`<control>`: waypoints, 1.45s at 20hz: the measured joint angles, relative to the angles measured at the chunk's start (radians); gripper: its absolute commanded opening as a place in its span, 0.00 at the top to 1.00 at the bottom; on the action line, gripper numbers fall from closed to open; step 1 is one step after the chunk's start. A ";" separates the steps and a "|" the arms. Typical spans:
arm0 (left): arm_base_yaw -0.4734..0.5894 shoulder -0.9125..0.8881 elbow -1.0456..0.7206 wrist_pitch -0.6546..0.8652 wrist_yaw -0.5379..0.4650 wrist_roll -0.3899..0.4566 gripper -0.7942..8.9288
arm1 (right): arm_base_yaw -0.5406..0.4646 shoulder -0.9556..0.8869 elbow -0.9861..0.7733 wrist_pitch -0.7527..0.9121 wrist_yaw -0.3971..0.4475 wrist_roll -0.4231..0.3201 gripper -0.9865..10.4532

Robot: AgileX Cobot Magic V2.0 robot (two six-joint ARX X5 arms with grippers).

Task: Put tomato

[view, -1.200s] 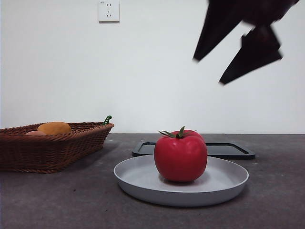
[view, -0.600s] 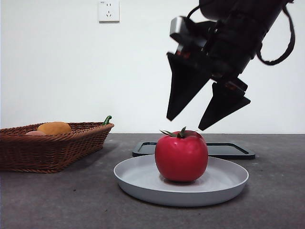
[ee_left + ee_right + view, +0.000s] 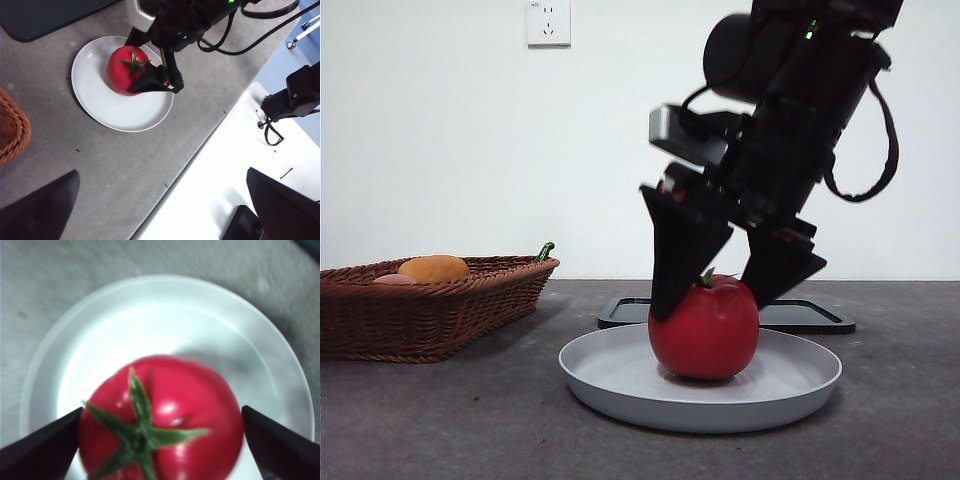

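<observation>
The tomato (image 3: 705,335) has rounded sides, and my right gripper needs to grip it by them next. It should then go onto the flat black tray (image 3: 802,317).
The red tomato (image 3: 705,335) with its green calyx sits upright on the grey plate (image 3: 800,378). My right gripper (image 3: 705,310) has come down over it from above, jaws open, one on each side of the tomato's upper half. In the right wrist view the tomato (image 3: 165,415) fills the gap of the gripper (image 3: 161,412), with the plate (image 3: 150,315) beneath. The left wrist view shows the tomato (image 3: 122,72), the plate (image 3: 115,110) and the right gripper (image 3: 145,60) from high up. My left gripper (image 3: 161,172) is open and empty, far above the table's front edge.
A wicker basket (image 3: 430,310) with an orange-yellow fruit (image 3: 434,268) stands at the left. A flat black tray (image 3: 820,315) lies behind the plate. The table's front edge (image 3: 200,150) runs close to the plate.
My right gripper has dropped from the upper right down onto the tomato and now straddles it. The tomato and plate have stayed in place.
</observation>
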 measured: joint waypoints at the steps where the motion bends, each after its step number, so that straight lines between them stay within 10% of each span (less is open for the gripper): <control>1: 0.000 0.000 0.000 0.000 0.000 0.000 0.38 | 0.000 0.008 0.000 0.000 0.004 0.000 0.48; 7: 0.000 0.000 0.000 0.000 0.000 0.000 0.38 | 0.006 0.019 0.000 0.001 0.003 0.002 0.70; 20: 0.000 0.000 0.000 0.000 0.000 0.000 0.38 | -0.014 0.013 0.307 -0.154 0.084 0.002 0.71; 29: 0.000 0.000 0.000 0.000 0.000 0.000 0.38 | -0.205 0.135 0.414 -0.013 0.082 0.000 0.71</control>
